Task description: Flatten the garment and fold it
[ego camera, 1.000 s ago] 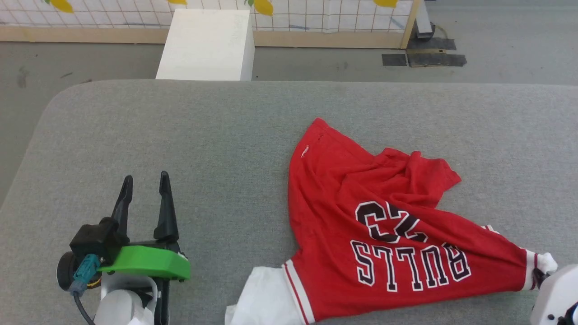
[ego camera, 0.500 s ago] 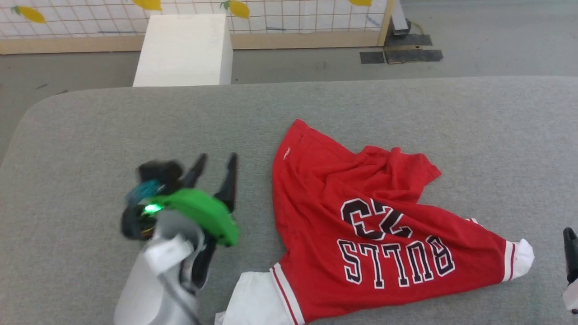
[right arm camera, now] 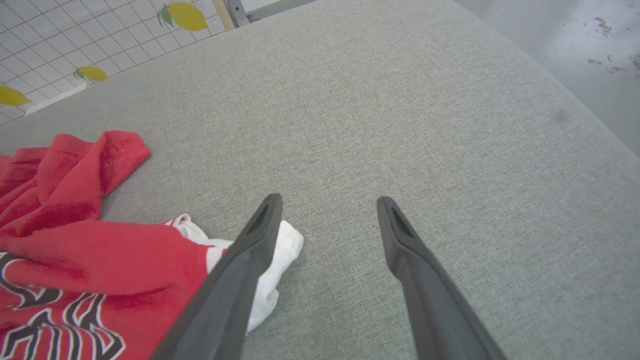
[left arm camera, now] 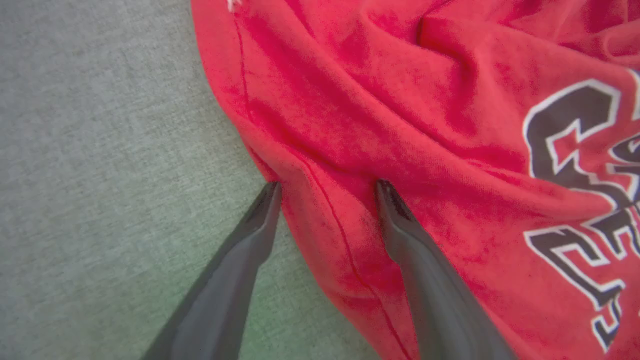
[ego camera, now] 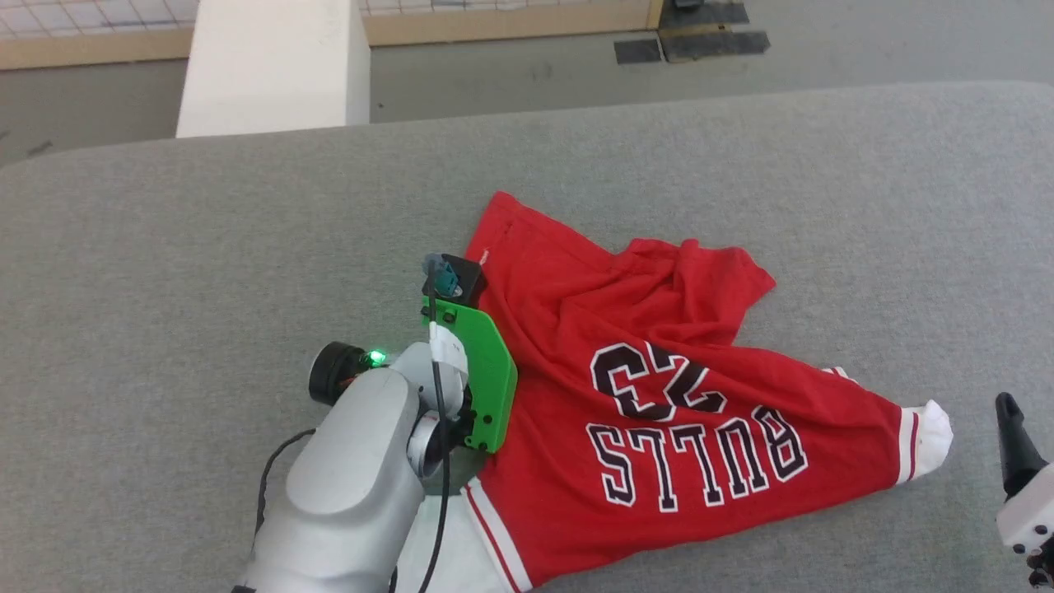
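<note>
My left gripper should next grab the red jersey's side edge between its open fingers, to flatten it for folding.
The garment (ego camera: 576,313) is a red jersey lying crumpled on the grey table (ego camera: 165,247), with "BULLS 23" facing up and upside down to me. My left arm's green wrist bracket (ego camera: 486,371) hangs over its left edge. In the left wrist view my left gripper (left arm camera: 327,192) is open and straddles the garment's (left arm camera: 400,100) seamed edge, one fingertip on the table and the other on red cloth. My right gripper (right arm camera: 328,201) is open over bare table with nothing between its fingers. The garment's white sleeve (right arm camera: 280,250) lies beside its left finger. That sleeve (ego camera: 926,436) lies left of my right finger (ego camera: 1013,441).
A white box (ego camera: 272,66) stands on the floor beyond the table's far edge. A gridded fence with lemon prints (right arm camera: 187,15) runs behind it. The table's right edge drops to the floor (right arm camera: 575,50). Bare grey table lies left of and behind the garment.
The head camera has tilted down. My left arm swung right from bare table onto the garment's left edge. My right gripper let go of the white sleeve, opened and drew back.
</note>
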### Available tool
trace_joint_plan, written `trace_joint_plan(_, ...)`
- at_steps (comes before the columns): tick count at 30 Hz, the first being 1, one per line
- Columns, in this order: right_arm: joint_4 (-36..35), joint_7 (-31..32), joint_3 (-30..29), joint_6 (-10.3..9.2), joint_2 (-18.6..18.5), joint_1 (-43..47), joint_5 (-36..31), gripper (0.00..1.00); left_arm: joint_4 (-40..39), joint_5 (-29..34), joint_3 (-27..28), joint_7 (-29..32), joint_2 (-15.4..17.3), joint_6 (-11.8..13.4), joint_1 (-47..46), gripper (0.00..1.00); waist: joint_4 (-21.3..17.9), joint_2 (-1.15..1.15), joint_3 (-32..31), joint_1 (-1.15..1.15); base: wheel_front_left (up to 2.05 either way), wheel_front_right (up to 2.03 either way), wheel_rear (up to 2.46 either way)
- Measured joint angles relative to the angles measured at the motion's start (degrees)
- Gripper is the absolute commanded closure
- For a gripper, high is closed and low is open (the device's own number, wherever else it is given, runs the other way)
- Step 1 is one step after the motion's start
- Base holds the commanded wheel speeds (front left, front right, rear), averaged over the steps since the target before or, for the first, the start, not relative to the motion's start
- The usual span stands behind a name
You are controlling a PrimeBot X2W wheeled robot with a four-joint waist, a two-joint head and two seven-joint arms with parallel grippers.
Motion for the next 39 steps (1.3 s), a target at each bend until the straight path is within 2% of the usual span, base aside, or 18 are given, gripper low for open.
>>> trace_joint_plan(1,0.14,-0.08,0.19,0.00,0.00,-0.12,0.11,0.00,0.43,-0.21,-0.01,-0.11,-0.05,-0.02,-0.17,0.40,-0.27,0.00,0.33,0.00,0.00,0.00,0.00)
trace_joint_plan(2,0.40,-0.45,0.40,0.00,0.00,-0.21,0.26,0.00,0.62,-0.40,0.09,-1.27,0.01,-0.22,-0.52,0.95,-0.58,0.00,0.72,0.00,0.00,0.00,0.00)
trace_joint_plan(3,0.56,-0.57,0.62,0.00,0.01,-0.31,0.36,0.00,0.89,-0.63,0.38,-2.70,0.02,-0.41,-1.03,1.00,-0.86,0.00,1.16,0.00,0.00,0.00,0.00)
trace_joint_plan(8,1.38,-1.58,1.60,0.00,0.00,-1.07,0.80,0.00,3.33,-0.83,3.81,-11.48,0.99,0.97,-4.64,1.00,-1.93,0.00,3.31,0.00,0.00,0.00,0.00)
trace_joint_plan(16,1.52,-2.42,2.63,0.00,0.01,-2.21,0.76,0.00,8.45,-0.91,11.05,-22.40,8.14,3.94,-15.97,1.00,-2.91,0.00,6.62,0.00,0.00,0.00,0.00)
trace_joint_plan(20,1.43,-2.50,3.28,0.00,0.00,-2.27,0.75,0.00,11.47,-1.54,12.71,-25.22,9.16,4.37,-18.14,1.00,-2.86,0.00,7.62,0.00,0.00,0.00,0.00)
trace_joint_plan(21,1.43,-2.50,3.39,0.00,0.01,-2.29,0.74,0.00,12.25,-1.93,12.80,-25.24,9.12,4.30,-18.13,0.40,-2.75,0.00,7.69,0.00,0.00,0.00,0.00)
trace_joint_plan(22,1.42,-2.50,3.53,0.00,-0.01,-2.31,0.74,0.00,12.96,-2.78,13.07,-25.39,8.94,4.00,-18.05,0.00,-2.56,0.00,7.70,0.00,0.00,0.00,0.00)
trace_joint_plan(26,0.71,-2.45,5.10,0.00,0.00,-2.38,-0.13,0.00,12.78,-5.80,15.21,-28.26,8.73,2.26,-17.45,0.00,-1.92,0.00,6.75,0.00,0.00,0.00,0.00)
trace_joint_plan(32,-1.76,-0.02,11.15,0.00,-0.02,-1.85,-0.31,0.00,1.05,-7.49,17.95,-40.46,9.89,0.85,-8.77,0.00,-0.62,0.00,4.30,0.00,0.00,0.00,0.00)
trace_joint_plan(35,-3.69,3.21,17.28,0.00,-0.03,-1.37,-0.31,0.00,-7.24,-6.42,18.76,-46.20,10.60,2.22,0.09,0.00,0.29,0.00,2.94,0.00,0.00,0.00,0.00)
trace_joint_plan(39,-4.57,8.15,23.21,0.00,0.07,-1.75,-0.65,0.00,-15.48,-5.93,20.35,-49.54,10.72,4.68,10.66,0.00,1.58,0.00,1.85,0.00,0.00,0.00,0.00)
